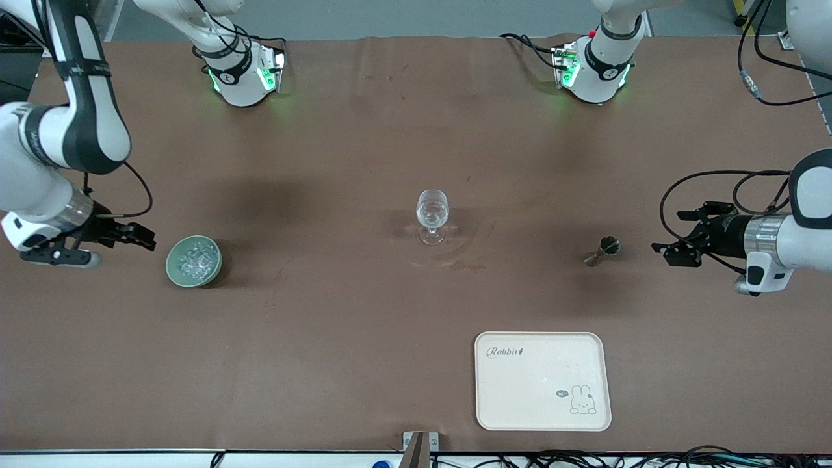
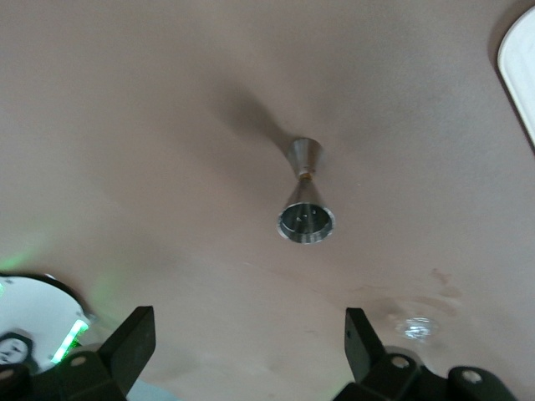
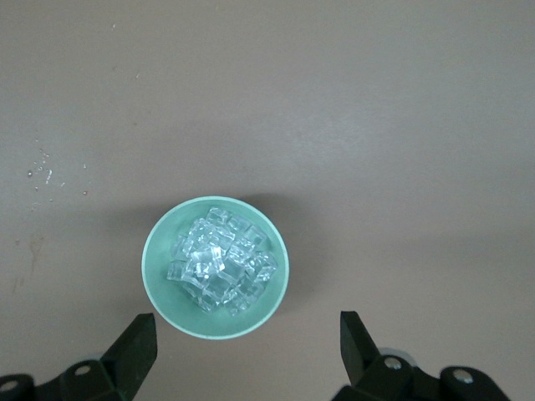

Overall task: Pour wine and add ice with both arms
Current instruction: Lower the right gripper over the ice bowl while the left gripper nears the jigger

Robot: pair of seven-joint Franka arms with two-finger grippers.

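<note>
The robot's right gripper should next pinch one clear ice cube by its opposite sides, so the cube can be added to the wine glass.
A clear stemmed wine glass stands upright at the middle of the table. A small steel jigger stands toward the left arm's end and also shows in the left wrist view. My left gripper is open and empty, clear of the jigger, at the left arm's end; it shows in its wrist view. A pale green bowl holds a heap of clear ice. My right gripper is open and empty beside the bowl; the ice lies ahead of its jaws.
A cream tray with a rabbit print lies near the front camera's edge, nearer than the jigger; its corner shows in the left wrist view. The two arm bases stand at the table's top edge.
</note>
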